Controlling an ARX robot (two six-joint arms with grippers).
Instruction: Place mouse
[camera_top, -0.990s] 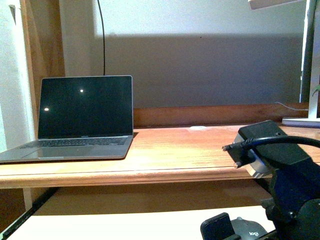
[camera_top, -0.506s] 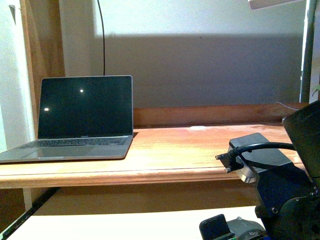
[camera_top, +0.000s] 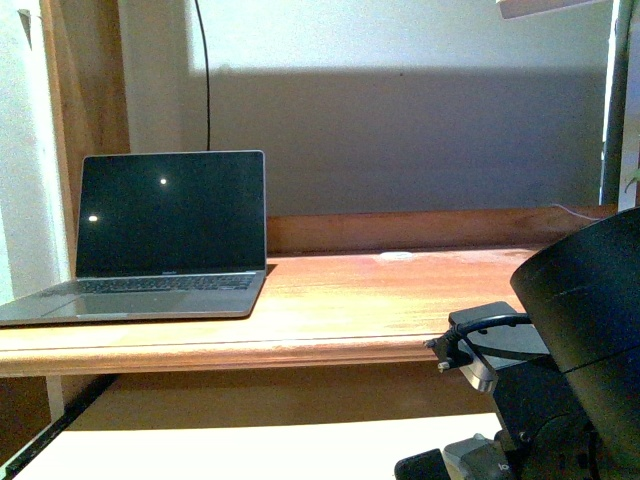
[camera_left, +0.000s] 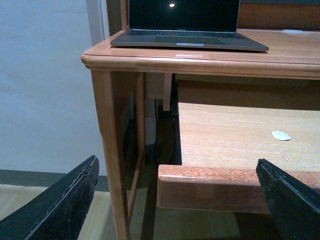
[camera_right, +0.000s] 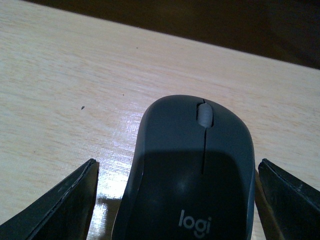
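My right gripper grabs the mouse by its sides at the logo end (camera_right: 131, 205) next, in order to place the mouse (camera_right: 190, 170).
The mouse (camera_right: 190, 170) is dark grey with a scroll wheel and a pale "logi" logo. It lies flat on the pale lower shelf (camera_right: 60, 90). My right gripper (camera_right: 177, 200) is open and straddles the mouse's rear. One of its fingers (camera_right: 65, 205) stands on each side, with small gaps to the mouse. In the front view the right arm (camera_top: 580, 350) fills the lower right corner and hides most of the mouse. My left gripper (camera_left: 180, 200) is open and empty. It faces the front edge of the pull-out shelf (camera_left: 225, 185).
An open laptop (camera_top: 170, 225) with a dark screen sits at the left of the upper desk top (camera_top: 350, 300); it also shows in the left wrist view (camera_left: 185, 20). A small white oval (camera_left: 281, 135) lies on the pull-out shelf. The desk's leg (camera_left: 107, 150) is by the left gripper.
The right arm has sunk lower and come nearer the camera. Its wrist now fills more of the corner and covers more of the mouse. The laptop has not moved.
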